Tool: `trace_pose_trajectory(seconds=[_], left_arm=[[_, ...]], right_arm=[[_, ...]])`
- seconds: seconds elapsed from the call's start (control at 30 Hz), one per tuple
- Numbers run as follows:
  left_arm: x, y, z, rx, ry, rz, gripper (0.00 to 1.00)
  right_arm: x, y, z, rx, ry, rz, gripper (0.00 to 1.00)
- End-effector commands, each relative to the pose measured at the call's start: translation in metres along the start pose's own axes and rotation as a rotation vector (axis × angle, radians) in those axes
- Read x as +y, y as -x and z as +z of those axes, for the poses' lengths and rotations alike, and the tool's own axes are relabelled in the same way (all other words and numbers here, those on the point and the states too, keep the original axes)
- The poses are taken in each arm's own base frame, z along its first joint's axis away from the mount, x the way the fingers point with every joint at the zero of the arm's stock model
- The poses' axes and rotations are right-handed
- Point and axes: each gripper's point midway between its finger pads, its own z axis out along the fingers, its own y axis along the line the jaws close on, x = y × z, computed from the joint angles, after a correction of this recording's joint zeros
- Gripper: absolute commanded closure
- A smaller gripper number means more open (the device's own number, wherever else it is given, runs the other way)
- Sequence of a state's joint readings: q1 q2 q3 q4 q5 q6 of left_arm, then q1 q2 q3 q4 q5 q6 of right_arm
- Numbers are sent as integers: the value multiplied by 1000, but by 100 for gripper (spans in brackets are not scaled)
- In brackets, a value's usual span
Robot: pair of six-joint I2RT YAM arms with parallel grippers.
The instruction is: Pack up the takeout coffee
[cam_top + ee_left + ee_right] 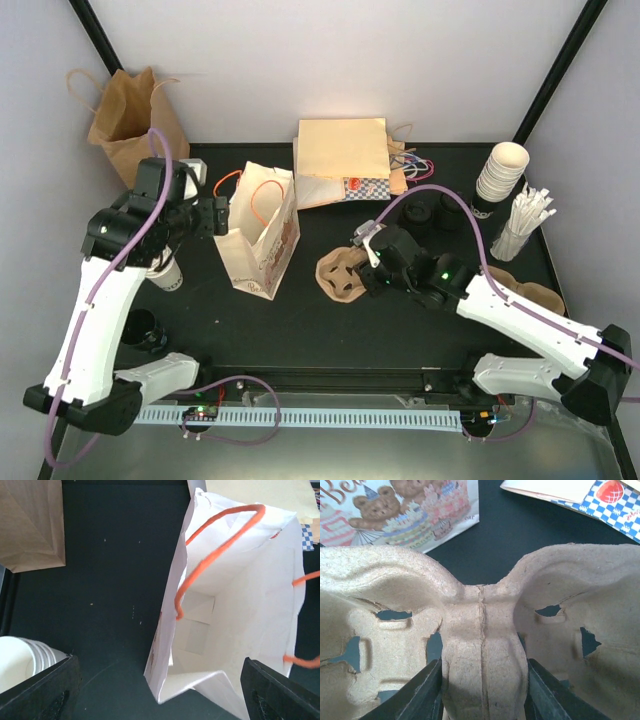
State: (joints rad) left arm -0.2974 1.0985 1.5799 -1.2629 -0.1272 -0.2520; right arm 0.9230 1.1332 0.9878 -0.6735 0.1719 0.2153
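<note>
I will grab the white paper bag by its rim (226, 234) beside the cup stack with my left gripper. The bag's opening then stays free to take the cup carrier (340, 277).
The takeout coffee (143, 331) shows as a round black lid at the left front, beside my left arm. Neither gripper is near it. My left gripper (212, 216) hangs open at the left end of an upright white paper bag (262, 238) with orange handles. In the left wrist view the open gripper (160, 696) straddles the bag's (235, 625) near corner, and the inside of the bag looks empty. My right gripper (366, 256) is shut on the middle ridge of a brown pulp cup carrier (340, 277). Its fingers (422, 692) press both sides of the carrier's ridge (482, 645).
A stack of lidless cups (166, 276) stands under my left arm, also seen in the left wrist view (25, 662). A brown paper bag (130, 125) stands at the back left. Flat bags (340, 160) lie at the back centre. Loose black lids (430, 213), a cup stack (500, 172) and stir sticks (520, 222) are at the right.
</note>
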Motion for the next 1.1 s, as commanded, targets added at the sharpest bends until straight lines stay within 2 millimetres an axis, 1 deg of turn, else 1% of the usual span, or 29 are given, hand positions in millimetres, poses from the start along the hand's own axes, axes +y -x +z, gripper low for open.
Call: trace_pose_trajectory(seconds=[0.0,0.1,0.2,0.3,0.37,0.47,0.57,0.6,0.63,0.67,0.7,0.73,0.8,0.83,0.87,0.97,1.0,1.07], left_arm=[[-7,15,19,-5,-33,13,11],[-9,17,37,22,-38,14,14],[-7,12,57,70,-19,14,17],[3,6,74,96,36,4,19],[6,3,81,106,45,-1,22],[8,1,87,112,41,4,28],[7,-2,89,124,28,21,39],[5,-6,97,154,23,34,44],[4,-7,98,168,16,50,49],[3,-7,97,173,14,63,57],[4,-7,97,182,15,74,69],[3,-8,97,190,14,86,77],[3,-8,96,187,10,103,91],[0,-6,93,178,-6,108,96],[-4,-5,91,167,-26,114,98],[-19,-1,86,133,-100,139,98],[-23,2,78,105,-121,146,98],[-30,5,69,79,-147,158,98]], right_arm=[[6,30,-25,-102,51,2,56],[6,38,-35,-122,57,-1,57],[7,44,-44,-144,67,-1,56],[6,47,-51,-168,68,6,57],[6,48,-54,-185,78,13,57],[8,49,-58,-200,90,17,57],[8,48,-56,-197,93,19,57],[8,48,-56,-195,93,19,58],[8,48,-56,-195,91,18,58],[8,48,-56,-194,92,18,58],[8,48,-56,-194,92,17,58],[8,48,-56,-194,90,16,58],[8,49,-57,-199,91,15,58],[8,49,-57,-200,91,15,58],[7,50,-57,-200,90,15,58],[8,53,-60,-209,92,13,58],[8,54,-61,-212,92,13,58],[7,57,-65,-220,89,13,58]])
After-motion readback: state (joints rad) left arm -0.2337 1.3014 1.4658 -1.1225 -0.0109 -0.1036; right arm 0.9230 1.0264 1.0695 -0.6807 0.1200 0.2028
